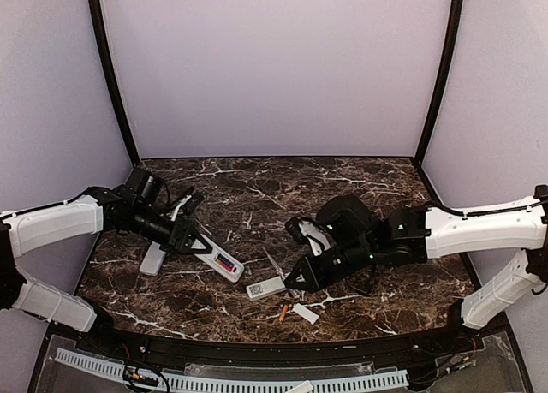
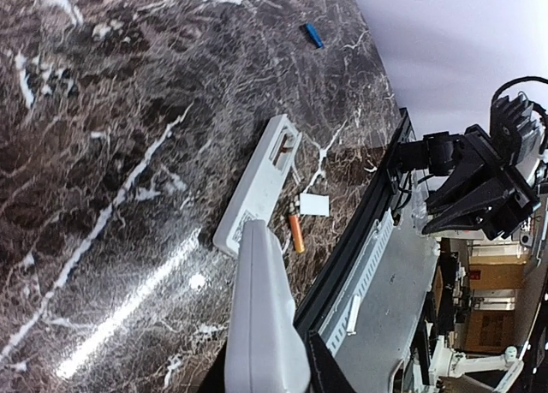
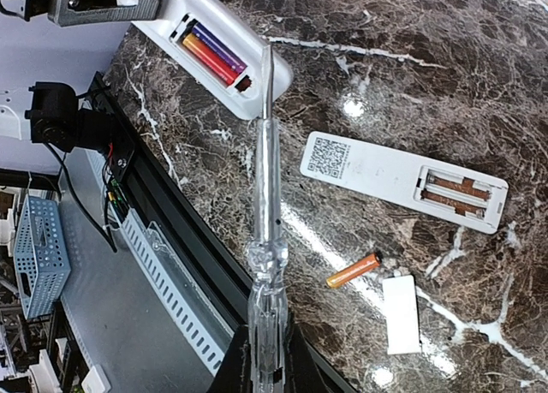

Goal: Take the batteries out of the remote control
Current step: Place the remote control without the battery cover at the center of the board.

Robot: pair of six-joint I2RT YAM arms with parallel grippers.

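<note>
My left gripper should stay closed on the white remote, and needs to lower it about 8 cm and move it about 3 cm to that arm's right before letting go. The white remote hangs above the table, short of the second remote, so it would drop onto empty table if I opened now.
My left gripper (image 1: 181, 235) is shut on a white remote (image 1: 210, 254) and holds it low over the table, its open compartment up. Two batteries (image 3: 212, 57), orange and purple, sit in that compartment. My right gripper (image 1: 301, 276) is shut on a clear rod-like tool (image 3: 265, 196), whose tip is next to the held remote (image 3: 248, 85). A second white remote (image 3: 402, 181) lies on the table with its compartment empty. An orange battery (image 3: 354, 270) lies loose beside it. A blue battery (image 2: 314, 35) lies further off.
A small white cover (image 3: 401, 314) lies by the orange battery near the table's front edge (image 1: 282, 337). Another flat white piece (image 1: 154, 258) lies under my left arm. A perforated cable duct (image 3: 171, 282) runs along below the edge. Walls close in the back and sides.
</note>
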